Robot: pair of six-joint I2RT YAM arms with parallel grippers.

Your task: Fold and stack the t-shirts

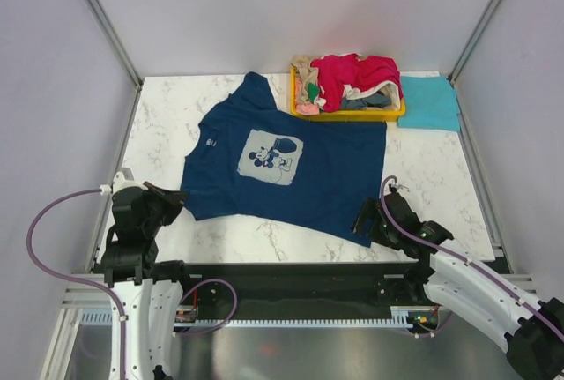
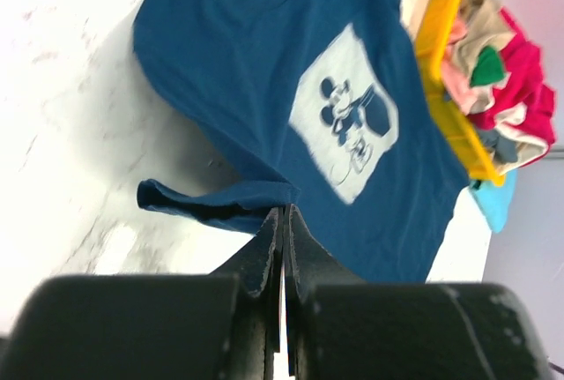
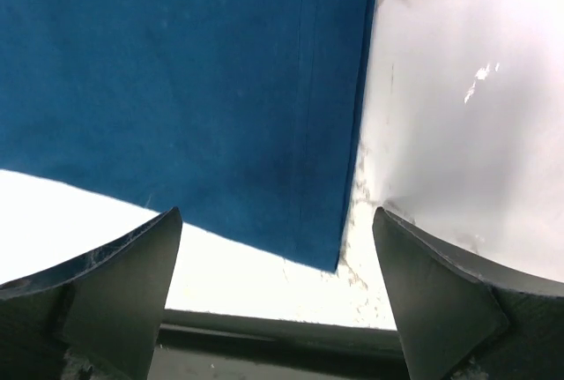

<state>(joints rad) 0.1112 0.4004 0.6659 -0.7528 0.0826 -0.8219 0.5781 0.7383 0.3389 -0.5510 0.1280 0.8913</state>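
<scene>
I will next take the navy t-shirt [image 1: 291,177] by its near hem corner with my right gripper, to match the pinched sleeve. Then I can fold the t-shirt's near side over.
A navy t-shirt [image 1: 291,177] with a pale Mickey Mouse print [image 1: 270,157] lies spread flat on the marble table. My left gripper [image 1: 176,197] is shut at the shirt's near left sleeve [image 2: 216,199]. The sleeve edge is curled up at the fingertips [image 2: 284,214] and looks pinched. My right gripper [image 1: 363,221] is open over the shirt's near right hem corner [image 3: 339,261], one finger on each side [image 3: 275,214]. A crimson-pink tee [image 1: 357,71] and a beige tee [image 1: 305,70] lie heaped in a tray. A plain teal tee [image 1: 429,102] lies folded to its right.
The shallow yellow tray [image 1: 348,116] stands at the back, touching the navy shirt's far edge; it also shows in the left wrist view [image 2: 436,36]. Metal frame posts and grey walls close in the table. The table's front edge [image 3: 264,318] is just behind my right gripper.
</scene>
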